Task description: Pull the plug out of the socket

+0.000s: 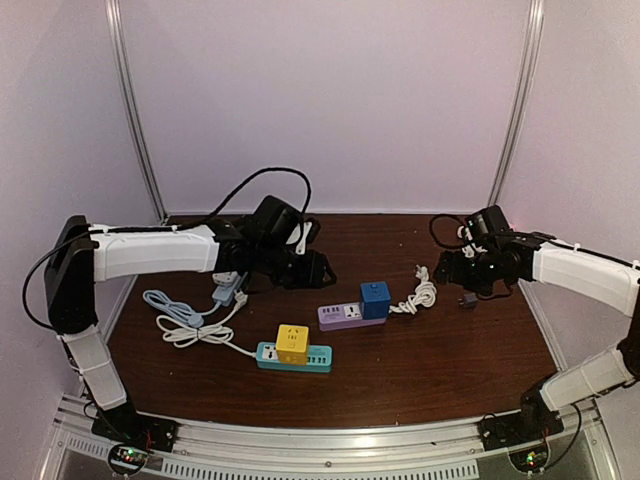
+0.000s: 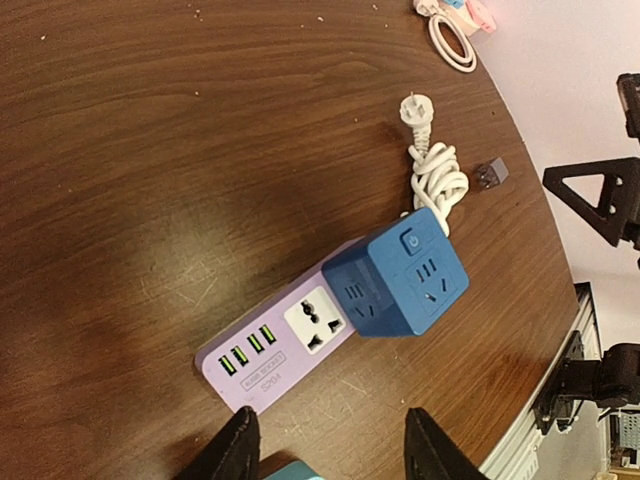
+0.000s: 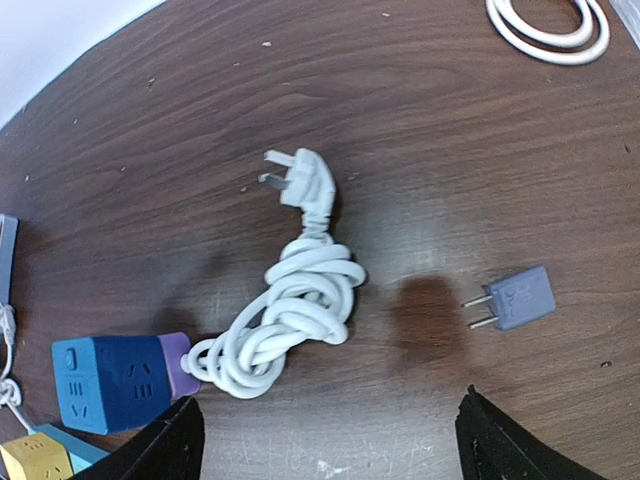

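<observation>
The right gripper grabs the blue cube adapter (image 1: 375,298) (image 3: 105,382) across opposite sides next, above the purple socket strip, to pull it off.
A purple socket strip (image 1: 340,315) (image 2: 270,350) lies mid-table with a blue cube adapter (image 1: 375,298) (image 2: 405,280) (image 3: 105,382) seated on its right end. A small grey two-pin plug (image 1: 467,298) (image 3: 513,298) (image 2: 491,173) lies loose on the wood to the right, touching nothing. My right gripper (image 1: 450,268) (image 3: 330,440) hovers open above the table between the coiled cord and this plug, holding nothing. My left gripper (image 1: 315,268) (image 2: 335,450) is open above the strip's near end, with nothing between its fingers.
The strip's white cord (image 1: 420,297) (image 3: 290,320) lies coiled with its own three-pin plug (image 3: 300,183) free. A teal strip (image 1: 315,357) carrying a yellow cube (image 1: 293,342) lies nearer the front. A pale blue strip (image 1: 228,288) and looped cables (image 1: 190,325) sit at the left.
</observation>
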### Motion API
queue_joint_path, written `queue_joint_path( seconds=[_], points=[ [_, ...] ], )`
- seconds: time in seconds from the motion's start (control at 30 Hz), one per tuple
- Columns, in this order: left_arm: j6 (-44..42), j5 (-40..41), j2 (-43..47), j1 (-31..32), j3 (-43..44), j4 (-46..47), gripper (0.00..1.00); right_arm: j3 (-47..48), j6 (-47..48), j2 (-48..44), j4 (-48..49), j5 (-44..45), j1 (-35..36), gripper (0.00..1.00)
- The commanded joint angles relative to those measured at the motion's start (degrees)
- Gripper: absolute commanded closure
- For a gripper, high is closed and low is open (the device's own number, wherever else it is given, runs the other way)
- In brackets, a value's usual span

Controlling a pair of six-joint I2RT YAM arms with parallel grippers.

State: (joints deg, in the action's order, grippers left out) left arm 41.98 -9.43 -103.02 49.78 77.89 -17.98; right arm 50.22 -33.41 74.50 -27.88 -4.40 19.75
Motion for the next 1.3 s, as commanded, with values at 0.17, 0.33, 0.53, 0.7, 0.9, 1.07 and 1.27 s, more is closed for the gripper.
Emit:
queue_joint_path(
  seconds=[0.17, 0.33, 0.53, 0.7, 0.9, 1.07, 1.27],
  points=[
    [2.11, -3.74, 2.95, -2.41, -5.72, 7.73, 0.5, 11.36, -2.3, 5.7, -5.93, 11.69, 18.01, 0.04],
    [3.95, -6.94, 2.15, -3.37, -7.59, 12.33, 0.51, 18.47, -3.16, 13.22, -8.13, 14.91, 25.77, 0.05],
    [5.74, -9.91, -1.16, -3.56, -7.49, 17.04, 0.53, 26.22, -4.08, 23.23, -12.01, 16.48, 30.31, 0.05],
    [9.43, -14.38, -6.73, -3.81, -6.27, 23.55, 0.66, 26.08, -5.89, 26.14, -11.2, 18.03, 30.75, 0.04],
    [11.59, -17.15, -12.39, -3.86, -3.45, 24.45, 0.79, 27.06, -6.0, 28.77, -10.26, 17.83, 30.75, 0.06],
    [13.07, -17.64, -14.95, -3.81, -3.18, 24.14, 0.87, 27.61, -5.71, 29.97, -9.56, 17.5, 30.92, 0.2],
    [13.46, -18.07, -16.85, -3.82, -3.02, 23.67, 0.89, 27.74, -5.31, 30.96, -9.48, 17.95, 30.94, 0.27]
  ],
)
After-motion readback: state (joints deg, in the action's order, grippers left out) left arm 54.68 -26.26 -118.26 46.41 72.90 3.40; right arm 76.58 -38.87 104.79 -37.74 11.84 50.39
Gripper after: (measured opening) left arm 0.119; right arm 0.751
